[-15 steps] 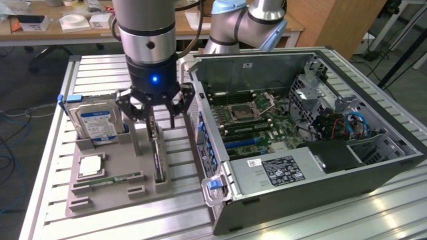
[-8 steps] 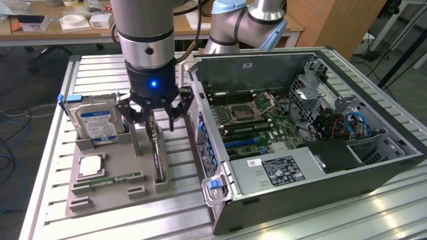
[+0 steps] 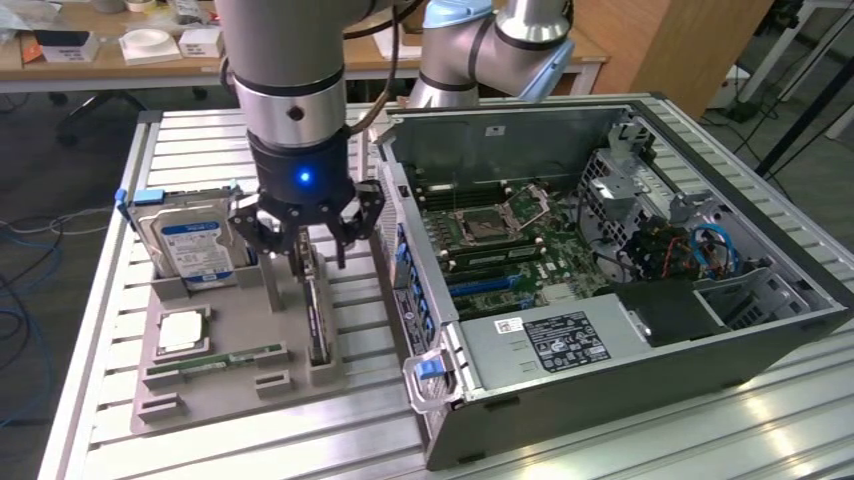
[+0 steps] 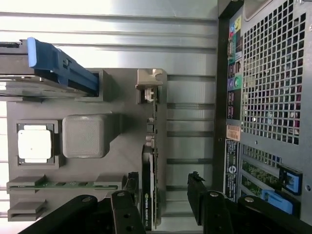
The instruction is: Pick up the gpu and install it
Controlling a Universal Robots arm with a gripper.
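The fingers of my gripper are above the GPU's top edge, so it isn't time to close yet. My gripper needs to go down first and then close on the GPU.
The gpu (image 3: 318, 315) stands on edge in a slot of the grey holder tray (image 3: 214, 400), a thin dark card with a green board. In the wrist view the gpu (image 4: 152, 165) runs edge-on, with its silver bracket (image 4: 150, 82) at one end. My gripper (image 3: 308, 262) hangs open just above the card. Seen from the wrist, the gripper (image 4: 162, 187) has one black finger on each side of the card, with a gap between each finger and the card. Nothing is held.
The tray also carries a hard drive (image 3: 194, 245) with a blue label, a CPU (image 3: 180, 330) and a RAM stick (image 3: 220, 358). An open computer case (image 3: 614, 290) with its motherboard (image 3: 514, 235) lies close on the exterior view's right of the tray.
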